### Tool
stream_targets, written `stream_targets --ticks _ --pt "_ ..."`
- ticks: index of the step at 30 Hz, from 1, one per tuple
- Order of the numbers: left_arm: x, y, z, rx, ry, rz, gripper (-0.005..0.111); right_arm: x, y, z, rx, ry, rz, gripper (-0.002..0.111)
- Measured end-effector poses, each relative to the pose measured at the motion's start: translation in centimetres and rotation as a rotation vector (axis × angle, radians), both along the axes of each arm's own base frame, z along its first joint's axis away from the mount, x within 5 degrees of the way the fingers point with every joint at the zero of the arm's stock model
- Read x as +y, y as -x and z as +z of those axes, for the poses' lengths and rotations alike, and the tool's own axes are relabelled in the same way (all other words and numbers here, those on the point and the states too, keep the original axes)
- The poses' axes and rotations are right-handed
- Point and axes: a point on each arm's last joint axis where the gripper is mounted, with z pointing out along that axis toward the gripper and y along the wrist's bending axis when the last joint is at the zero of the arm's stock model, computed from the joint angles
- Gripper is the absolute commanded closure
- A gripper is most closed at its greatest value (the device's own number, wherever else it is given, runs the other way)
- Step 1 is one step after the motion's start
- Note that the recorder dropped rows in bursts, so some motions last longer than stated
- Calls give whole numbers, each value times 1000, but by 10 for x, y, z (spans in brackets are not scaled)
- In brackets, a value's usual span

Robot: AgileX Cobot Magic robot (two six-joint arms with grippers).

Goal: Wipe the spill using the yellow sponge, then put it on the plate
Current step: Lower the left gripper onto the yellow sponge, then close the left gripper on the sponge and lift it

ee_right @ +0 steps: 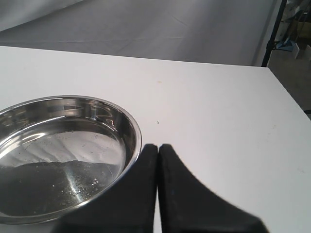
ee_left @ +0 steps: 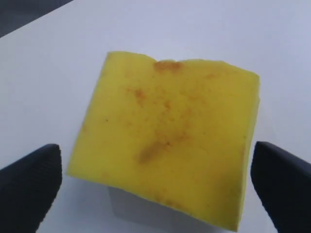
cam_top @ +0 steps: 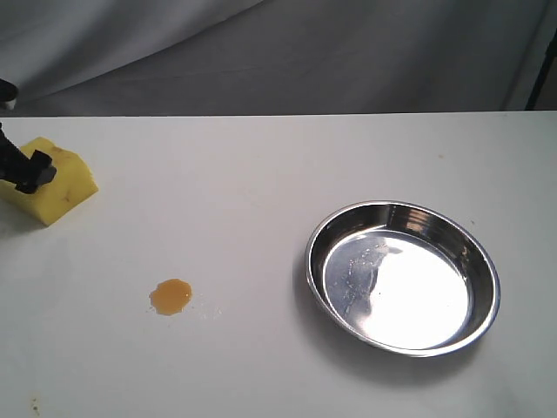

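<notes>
My left gripper should wipe the amber spill (cam_top: 171, 296) with the sponge's bottom, so it needs to grab the yellow sponge by its stained middle (cam_top: 62, 176) to leave the bottom free.
The yellow sponge (cam_top: 54, 181) lies on the white table at the far left, its top marked with brownish-orange stains (ee_left: 165, 141). My left gripper (ee_left: 155, 191) is open wide, with one dark finger (ee_left: 30, 190) on each side of the sponge and a narrow gap to it. One finger (cam_top: 33, 170) shows over the sponge in the exterior view. The spill (cam_top: 171, 296) is a small amber puddle nearer the front, apart from the sponge. The steel plate (cam_top: 329, 239) sits empty on the right. My right gripper (ee_right: 158, 148) is shut beside the plate's rim (ee_right: 132, 127), holding nothing.
Grey cloth (cam_top: 278, 52) hangs behind the table's back edge. A few tiny droplets (cam_top: 209, 312) lie just right of the puddle. A dark stand leg (ee_right: 272, 34) rises past the table's far corner.
</notes>
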Motion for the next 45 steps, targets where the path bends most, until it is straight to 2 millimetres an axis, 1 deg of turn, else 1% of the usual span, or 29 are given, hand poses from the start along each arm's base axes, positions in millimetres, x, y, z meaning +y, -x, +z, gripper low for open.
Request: stream_targets --ticks 6,16,22,28,31,34,36,37,41,45 --pt "1 -2 -11 9 3 13 3 0 0 0 0 0 0 108" --pt "1 -3 -14 18 4 13 3 0 0 0 0 0 0 108" --pt "3 -6 -27 20 -5 25 3 0 0 0 0 0 0 108" --pt "4 -8 -33 10 -12 39 4 0 0 0 0 0 0 108" --pt "1 -9 -38 15 -11 34 4 0 0 0 0 0 0 108" --pt "-7 -12 -47 16 -19 20 8 0 0 0 0 0 0 108" --pt "-15 -14 -52 9 -29 6 14 0 0 0 0 0 0 108" --pt "-21 -16 -55 -2 -36 -4 21 0 0 0 0 0 0 108" --pt "-37 -19 -58 -28 -52 -35 55 0 0 0 0 0 0 108" --pt "-42 -20 -59 -35 -56 -44 88 0 0 0 0 0 0 108"
